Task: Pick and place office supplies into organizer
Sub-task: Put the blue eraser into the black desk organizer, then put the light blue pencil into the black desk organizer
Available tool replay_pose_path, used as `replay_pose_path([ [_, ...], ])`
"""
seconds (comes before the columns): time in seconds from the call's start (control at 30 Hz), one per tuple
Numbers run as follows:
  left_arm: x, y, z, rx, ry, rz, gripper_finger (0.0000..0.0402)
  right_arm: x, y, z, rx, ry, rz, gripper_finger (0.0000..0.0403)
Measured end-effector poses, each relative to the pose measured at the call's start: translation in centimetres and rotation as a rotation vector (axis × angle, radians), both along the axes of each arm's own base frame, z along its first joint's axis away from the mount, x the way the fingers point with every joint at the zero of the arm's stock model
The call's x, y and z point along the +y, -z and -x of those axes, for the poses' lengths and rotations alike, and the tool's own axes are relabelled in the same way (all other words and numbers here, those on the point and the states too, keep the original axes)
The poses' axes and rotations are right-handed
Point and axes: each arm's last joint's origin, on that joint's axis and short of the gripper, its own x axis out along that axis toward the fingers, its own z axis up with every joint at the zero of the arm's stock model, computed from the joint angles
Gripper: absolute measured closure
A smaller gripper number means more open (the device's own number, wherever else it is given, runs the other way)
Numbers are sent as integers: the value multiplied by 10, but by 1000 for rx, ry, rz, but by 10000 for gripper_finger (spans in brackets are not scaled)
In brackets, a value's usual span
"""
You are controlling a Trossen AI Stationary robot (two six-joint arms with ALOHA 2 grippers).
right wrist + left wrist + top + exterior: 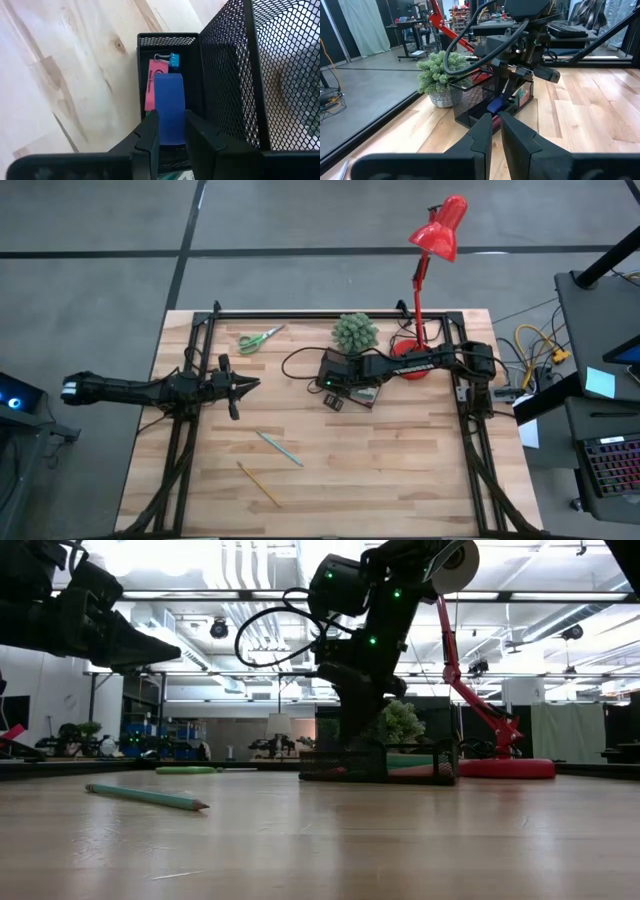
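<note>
The blue block's lower end [169,82] is inside the low section of the organizer in the right wrist view. My right gripper should release the blue block now.
The black mesh organizer [368,396] stands on the table in front of the potted plant. My right gripper [171,132] reaches slanting down into it, shut on a blue block [169,100]. Under the block, a pink pad [148,85] and a blue binder clip [173,59] lie in the low compartment. Green-handled scissors [260,338] lie at the far left. A teal pencil [280,448] and a yellow pencil [260,484] lie nearer the front edge. My left gripper [245,385] hovers slightly open at the left, holding nothing. My right gripper pinches the blue block between its two fingers [148,136], on the block's two long sides at its upper end [170,129]. The fingers come from above, slanting down. The block's lower end reaches into the organizer's low compartment [167,37]. I cannot tell whether it touches the bottom.
A spiky green potted plant [355,332] stands just behind the organizer. A red desk lamp has its base [410,368] to the organizer's right. The organizer's tall mesh cup [230,70] rises beside the block. Bare wood lies between the pencils and organizer.
</note>
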Motion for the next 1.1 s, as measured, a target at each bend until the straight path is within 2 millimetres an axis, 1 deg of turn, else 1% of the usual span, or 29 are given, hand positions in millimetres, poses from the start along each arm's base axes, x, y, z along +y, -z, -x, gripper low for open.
replay_pose_path([
  [0.67,0,0,0,1,0,0,375,-3,1,0,5,-13,18,330],
  [0.8,0,0,0,0,0,0,375,-3,1,0,6,-11,40,317],
  [1.1,0,0,0,-1,0,0,375,-4,1,0,6,-7,44,269],
])
